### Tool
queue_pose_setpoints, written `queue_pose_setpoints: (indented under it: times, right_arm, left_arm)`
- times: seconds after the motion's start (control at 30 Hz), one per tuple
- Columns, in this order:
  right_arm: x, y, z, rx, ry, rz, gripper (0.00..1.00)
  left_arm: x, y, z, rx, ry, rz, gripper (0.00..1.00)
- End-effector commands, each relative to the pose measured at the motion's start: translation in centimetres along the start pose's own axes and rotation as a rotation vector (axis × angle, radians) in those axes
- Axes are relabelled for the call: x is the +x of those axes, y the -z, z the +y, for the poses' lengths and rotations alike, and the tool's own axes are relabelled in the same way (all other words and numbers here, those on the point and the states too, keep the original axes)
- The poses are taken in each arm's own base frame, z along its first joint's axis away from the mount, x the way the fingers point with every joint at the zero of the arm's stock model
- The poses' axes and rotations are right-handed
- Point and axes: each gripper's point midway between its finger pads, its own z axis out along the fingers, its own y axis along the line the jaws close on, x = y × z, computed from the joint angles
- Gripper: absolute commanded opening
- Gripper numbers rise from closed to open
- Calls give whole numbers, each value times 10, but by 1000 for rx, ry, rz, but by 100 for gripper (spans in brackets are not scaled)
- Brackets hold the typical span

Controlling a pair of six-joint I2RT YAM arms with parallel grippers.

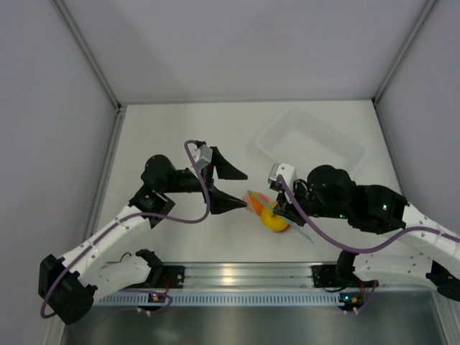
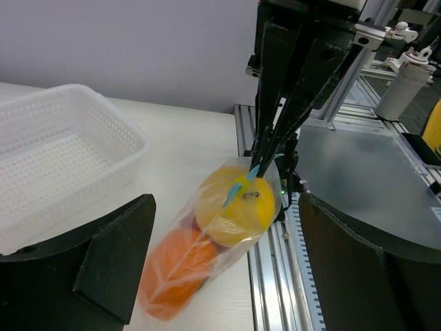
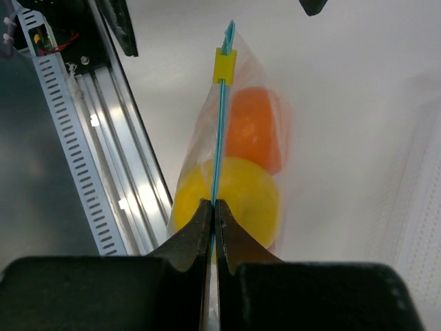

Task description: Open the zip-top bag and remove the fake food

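Observation:
The yellow slider should stay free to open the bag, so my left gripper needs to grab the light blue zip's end (image 1: 249, 192) beyond the slider next.
The zip-top bag (image 1: 267, 210) hangs in the air near the table's front edge, closed, with a yellow fruit (image 1: 274, 219) and an orange fruit (image 1: 257, 202) inside. My right gripper (image 1: 285, 213) is shut on the bag's light blue zip strip (image 3: 220, 131), well away from a yellow slider (image 3: 224, 65) at the strip's far end. In the right wrist view its tips (image 3: 213, 205) pinch the strip over the yellow fruit (image 3: 242, 200); the orange fruit (image 3: 252, 129) lies beyond. My left gripper (image 1: 247, 190) is open and empty, with its jaws on either side of the bag (image 2: 207, 241).
A rigid white basket (image 1: 310, 140) stands at the back right; it also shows in the left wrist view (image 2: 62, 152). A metal rail (image 1: 237, 277) runs along the table's front edge, just in front of the bag.

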Motion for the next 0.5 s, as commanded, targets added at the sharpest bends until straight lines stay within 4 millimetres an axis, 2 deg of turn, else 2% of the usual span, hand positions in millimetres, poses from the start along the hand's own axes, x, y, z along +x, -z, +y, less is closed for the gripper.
queue_pose_setpoints:
  times: [0.0,0.1,0.3,0.37,0.4,0.47]
  right_arm:
    - [-24,20,9,-47,50,-78,0]
    - [-27,20,10,-54,59,-79,0]
    - [-38,28,7,-34,61,-140,0]
    - [-41,31,6,-27,60,-158,0]
    - [-42,32,6,-26,60,-165,0]
    - [-42,32,6,-24,59,-169,0]
  left_arm:
    - [-22,-2,1,-27,-121,-72,90]
    - [-21,-5,-1,-12,-119,-66,90]
    - [-9,-15,-14,52,-93,-40,81]
    - [-6,-19,-23,80,-91,-35,72]
    - [-3,-22,-26,96,-86,-29,64]
    - [-2,-25,-29,108,-83,-27,54]
